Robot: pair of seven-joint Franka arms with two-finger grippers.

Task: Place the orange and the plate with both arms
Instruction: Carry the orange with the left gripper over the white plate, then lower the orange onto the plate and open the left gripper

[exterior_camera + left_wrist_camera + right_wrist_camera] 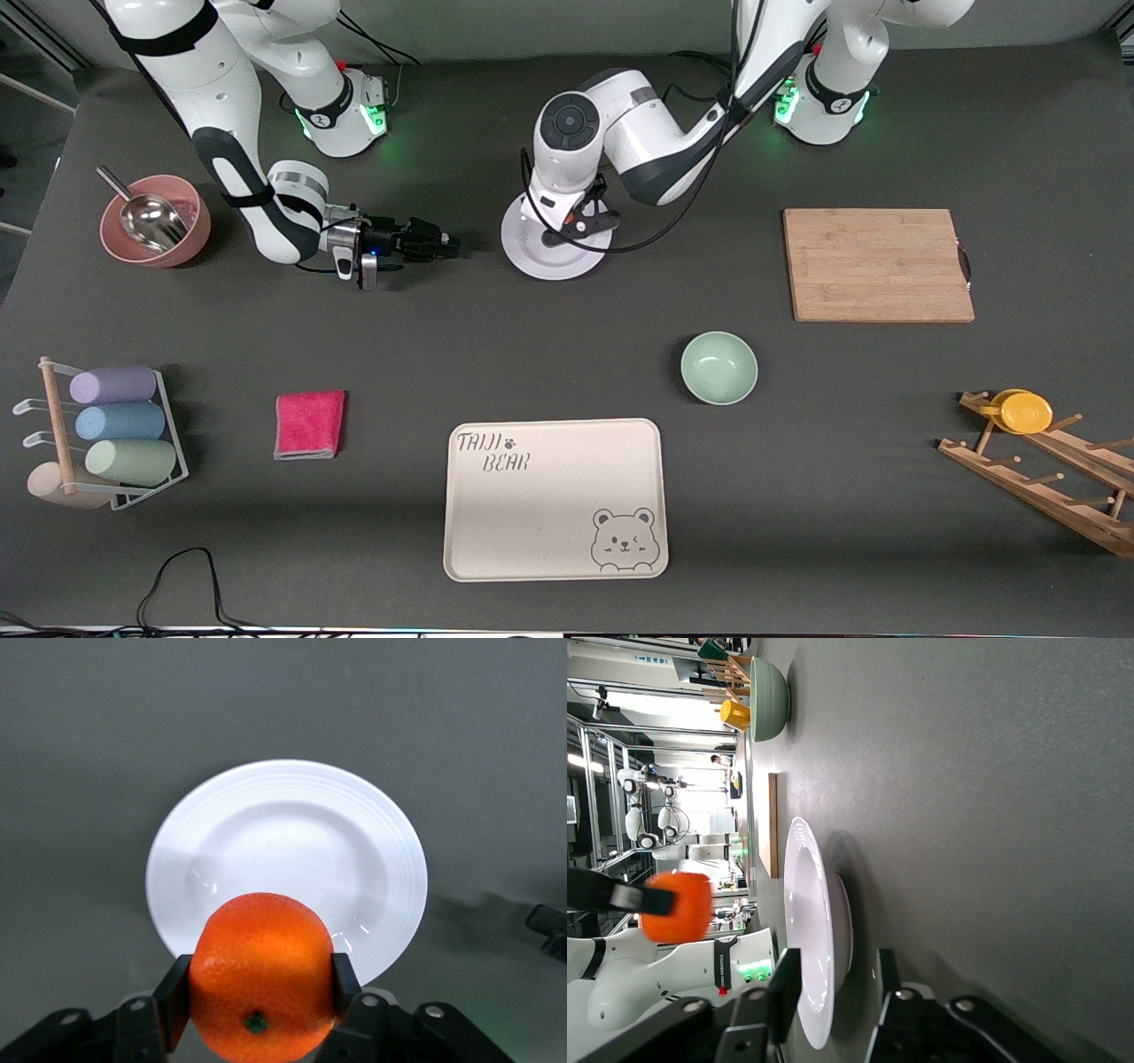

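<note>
I should keep my left gripper closed on the orange (261,979) until the orange is lower, because the orange is hanging high above the white plate (283,842).
The white plate (540,257) lies flat on the dark table between the two arms' bases. My left gripper (580,221) hangs over the plate, shut on the orange (261,979), which fills the space between its fingers (173,1001). The plate (283,842) shows straight below the fruit. The orange is hidden under the wrist in the front view. My right gripper (443,241) is open and low at the table, beside the plate toward the right arm's end, a short gap from the rim. Its view shows the plate (811,939) edge-on and the orange (678,904) above it.
A pink bowl with a metal scoop (155,221) stands near the right arm. A wooden cutting board (877,264), a pale green bowl (718,367), a cream bear tray (554,499), a pink cloth (309,424), a cup rack (106,434) and a wooden rack with a yellow cup (1028,412) lie nearer the camera.
</note>
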